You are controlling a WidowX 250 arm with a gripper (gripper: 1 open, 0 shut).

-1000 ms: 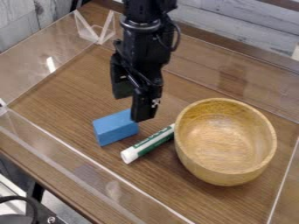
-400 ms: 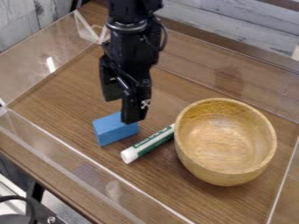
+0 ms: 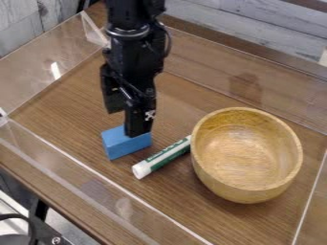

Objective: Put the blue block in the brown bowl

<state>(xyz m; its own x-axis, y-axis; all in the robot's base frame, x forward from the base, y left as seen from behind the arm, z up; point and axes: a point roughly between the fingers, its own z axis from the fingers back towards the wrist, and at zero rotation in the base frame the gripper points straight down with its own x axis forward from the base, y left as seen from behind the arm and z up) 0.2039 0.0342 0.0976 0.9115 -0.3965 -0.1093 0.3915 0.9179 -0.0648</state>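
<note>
The robot's gripper should put the blue block in the brown bowl, so next it should grab the block by its body.
The blue block lies on the wooden table, left of the brown bowl. My gripper hangs straight above the block's far end, open, its black fingers pointing down and nothing between them. The fingertips stand just over the block's top; whether they touch it I cannot tell. The bowl is empty and sits upright to the right of the block.
A white-and-green marker pen lies between the block and the bowl, slanting toward the bowl's rim. Clear plastic walls ring the table. A clear stand sits at the back left.
The arm has moved left and slightly down, from beside the block's right end to directly over it. The jaws stayed open. Block, pen and bowl have not moved.
</note>
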